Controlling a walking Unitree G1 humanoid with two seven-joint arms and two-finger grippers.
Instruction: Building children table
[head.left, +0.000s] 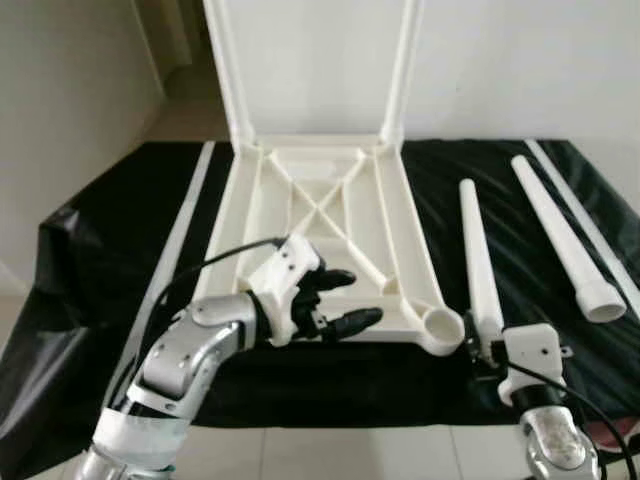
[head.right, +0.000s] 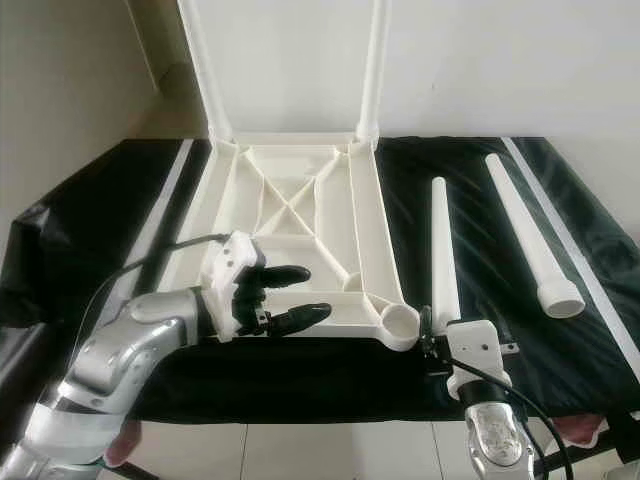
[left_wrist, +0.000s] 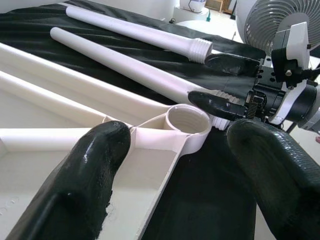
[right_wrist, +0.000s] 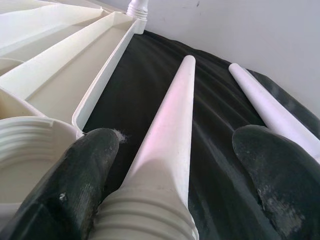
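My right gripper should next grab the nearer loose leg by its thick threaded end (right_wrist: 142, 215) to build the table.
The white table top (head.left: 415, 230) lies upside down on the black cloth, with two legs (head.left: 402, 60) standing upright in its far corners. Its near right corner has a threaded socket (head.left: 441, 325) with nothing in it. Two loose white legs lie to the right: a nearer one (head.left: 478, 260) and a farther one (head.left: 560, 235). My left gripper (head.left: 358, 298) is open just above the top's near edge, pointing toward that socket (left_wrist: 188, 120). My right gripper (right_wrist: 175, 165) is open, with one finger on each side of the nearer leg's thick threaded end (right_wrist: 150, 215).
The black cloth (head.left: 100, 250) covers a low platform against a white wall, and its front edge hangs above the tiled floor close to me. White strips run along the cloth's left (head.left: 185, 210) and right (head.left: 590, 220) sides. A fan (left_wrist: 265, 20) stands off to the right.
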